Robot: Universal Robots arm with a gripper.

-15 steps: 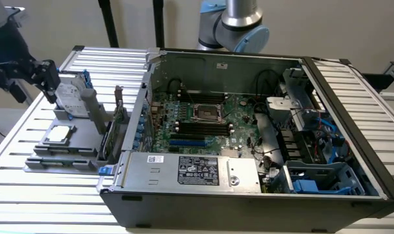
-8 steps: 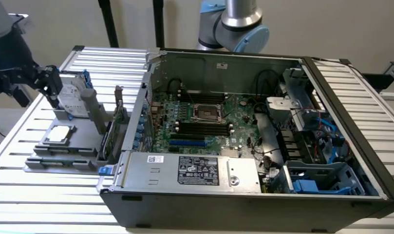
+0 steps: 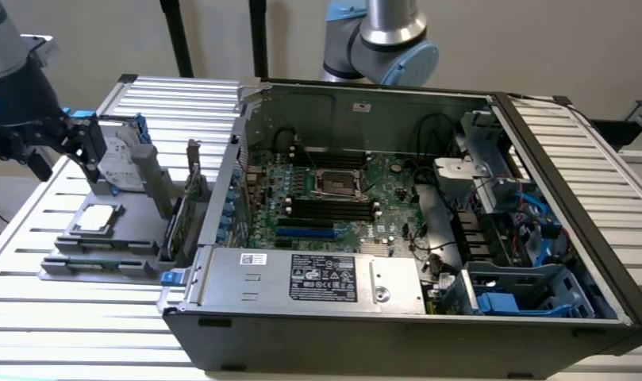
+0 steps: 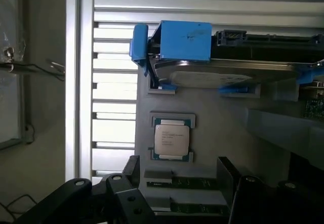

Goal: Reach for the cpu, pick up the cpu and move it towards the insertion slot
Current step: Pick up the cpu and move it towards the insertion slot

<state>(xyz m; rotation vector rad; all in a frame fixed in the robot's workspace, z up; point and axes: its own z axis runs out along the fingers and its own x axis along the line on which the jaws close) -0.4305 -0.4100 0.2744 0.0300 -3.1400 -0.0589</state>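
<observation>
I should next grab the cpu by its open side edges with my gripper to move it towards the insertion slot. The holder's raised brackets hug two ends of the cpu.
The cpu [image 3: 96, 217] is a small silver-topped square chip lying flat in a recess of the grey holder [image 3: 140, 208], on the exterior view's left. In the wrist view the cpu [image 4: 172, 138] sits squarely in its pocket, untouched. My black gripper [image 3: 29, 155] hangs above the table at the far left of the exterior view, higher than the chip and apart from it. Its two dark fingers [image 4: 132, 169] stand wide apart, open, with nothing between them. The insertion slot [image 3: 339, 182] is the square silver-framed socket on the green motherboard inside the open case.
A silver hard drive [image 4: 212, 74] in a blue frame [image 3: 139, 131] stands upright on the holder just beyond the chip. Memory sticks [image 4: 187, 183] lie in the holder's near slots. The computer case wall [image 3: 231, 171] rises between the holder and the motherboard. The base and shoulder of my arm [image 3: 390, 40] stand behind the case.
</observation>
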